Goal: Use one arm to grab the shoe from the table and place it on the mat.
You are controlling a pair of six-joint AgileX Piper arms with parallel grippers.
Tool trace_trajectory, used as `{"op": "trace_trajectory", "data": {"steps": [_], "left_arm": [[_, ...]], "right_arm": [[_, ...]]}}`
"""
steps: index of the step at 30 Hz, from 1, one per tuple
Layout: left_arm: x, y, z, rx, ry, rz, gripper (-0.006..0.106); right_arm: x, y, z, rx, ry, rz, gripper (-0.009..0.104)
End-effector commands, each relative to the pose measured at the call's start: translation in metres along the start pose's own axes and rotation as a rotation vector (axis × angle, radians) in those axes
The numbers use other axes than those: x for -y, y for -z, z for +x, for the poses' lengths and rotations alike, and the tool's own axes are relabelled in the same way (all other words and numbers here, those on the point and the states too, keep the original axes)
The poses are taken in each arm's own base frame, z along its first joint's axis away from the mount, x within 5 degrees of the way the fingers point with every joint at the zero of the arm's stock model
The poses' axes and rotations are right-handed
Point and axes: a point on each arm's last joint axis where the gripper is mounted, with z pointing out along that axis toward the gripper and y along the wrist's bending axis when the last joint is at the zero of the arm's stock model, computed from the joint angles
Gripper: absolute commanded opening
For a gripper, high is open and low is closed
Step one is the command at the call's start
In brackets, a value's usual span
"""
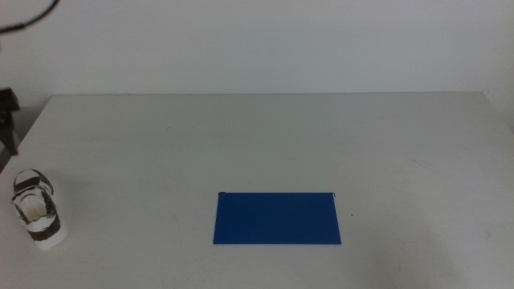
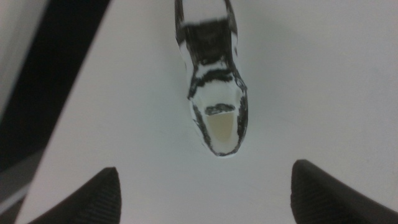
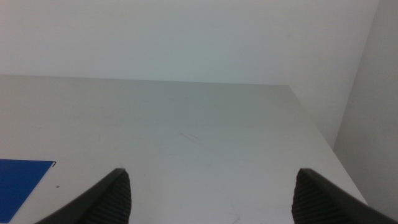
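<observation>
I will next use my left gripper to grab the shoe across its dark midsection to keep it level, because the shoe is long and narrow from toe to heel [image 1: 51, 237].
The shoe [image 1: 36, 207], a small white sneaker with black patches, stands on the table near its front left edge. The left wrist view looks down on the shoe [image 2: 214, 81], its pale insole showing. My left gripper [image 2: 205, 193] hangs above the shoe and apart from it, open, with nothing between its jaws. The deep blue mat [image 1: 277, 217] lies flat at the front middle of the table, with nothing on it. My right gripper [image 3: 211, 196] waits open over the table's right part, and a corner of the mat [image 3: 22, 180] shows in its view. Only the tip of my left gripper appears in the middle view.
The white table [image 1: 265, 136] ends close to the shoe's left side, with a dark edge [image 2: 56, 81] beside it. Part of my dark left gripper hangs at the far left and a black cable [image 1: 32, 16] crosses the top left corner.
</observation>
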Motion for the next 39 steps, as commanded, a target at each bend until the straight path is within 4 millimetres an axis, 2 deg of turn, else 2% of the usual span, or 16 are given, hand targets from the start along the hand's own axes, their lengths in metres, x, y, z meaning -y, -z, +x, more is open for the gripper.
{"op": "trace_trajectory", "data": {"steps": [1,10,19,29,39], "left_arm": [[0.002,0.003,-0.003,0.022,0.036,0.035,0.094],[0.011,-0.048,-0.018,-0.084,0.031,0.045,0.094],[0.014,-0.089,-0.026,-0.16,0.038,0.028,0.094],[0.015,-0.12,-0.031,-0.185,0.026,0.014,0.093],[0.015,-0.133,-0.035,-0.169,0.018,0.001,0.09]], "right_arm": [[0.001,0.003,-0.011,0.11,0.021,0.012,0.066],[0.001,0.003,-0.011,0.11,0.021,0.012,0.066],[0.001,0.003,-0.011,0.11,0.021,0.012,0.066],[0.001,0.003,-0.011,0.11,0.021,0.012,0.066],[0.001,0.003,-0.011,0.11,0.021,0.012,0.066]]}}
